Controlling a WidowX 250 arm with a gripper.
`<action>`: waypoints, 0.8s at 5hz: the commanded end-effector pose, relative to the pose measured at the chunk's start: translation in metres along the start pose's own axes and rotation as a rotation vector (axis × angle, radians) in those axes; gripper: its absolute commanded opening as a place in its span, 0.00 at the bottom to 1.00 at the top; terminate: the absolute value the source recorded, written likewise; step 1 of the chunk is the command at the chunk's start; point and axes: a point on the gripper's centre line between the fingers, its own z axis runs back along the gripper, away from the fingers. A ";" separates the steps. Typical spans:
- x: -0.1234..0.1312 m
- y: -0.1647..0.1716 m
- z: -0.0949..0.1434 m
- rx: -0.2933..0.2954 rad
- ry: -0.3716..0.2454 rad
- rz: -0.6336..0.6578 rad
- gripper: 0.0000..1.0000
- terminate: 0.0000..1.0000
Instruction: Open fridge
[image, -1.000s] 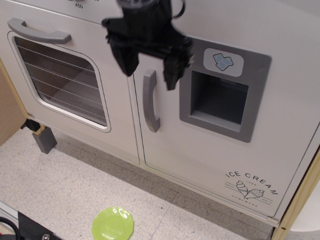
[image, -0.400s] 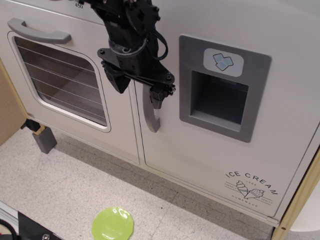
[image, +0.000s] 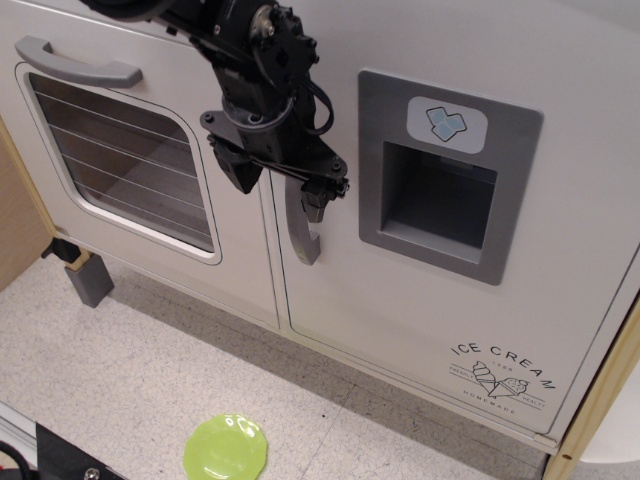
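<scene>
My gripper grabs the white door by its vertical grey handle (image: 303, 238) next, to open the fridge.
The fridge door (image: 420, 310) is white, shut, and fills the right half of the view. It has a grey ice-dispenser recess (image: 436, 205) with a blue cube icon and an "ICE CREAM" print (image: 503, 375). Its vertical grey handle (image: 303, 238) runs along the door's left edge. My black gripper (image: 280, 190) is open at the upper part of the handle, with one finger (image: 240, 172) to the left and the other finger (image: 318, 203) to the right. The gripper hides the top of the handle. I cannot tell whether the fingers touch it.
The white oven door (image: 130, 150), with a glass window and a horizontal grey handle (image: 75, 65), stands just left of the fridge. A green plate (image: 227, 450) lies on the speckled floor. A grey block (image: 90, 282) sits under the oven's left corner. A wooden post (image: 598, 400) stands at the right.
The gripper has come down from above the handle's top and closer to the door. Its fingers now stand either side of the handle. The fridge door has not moved.
</scene>
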 end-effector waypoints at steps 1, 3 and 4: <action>0.017 0.000 -0.010 -0.026 -0.082 -0.001 1.00 0.00; 0.024 -0.005 -0.008 -0.062 -0.077 0.023 0.00 0.00; 0.029 -0.002 -0.010 -0.058 -0.085 0.036 0.00 0.00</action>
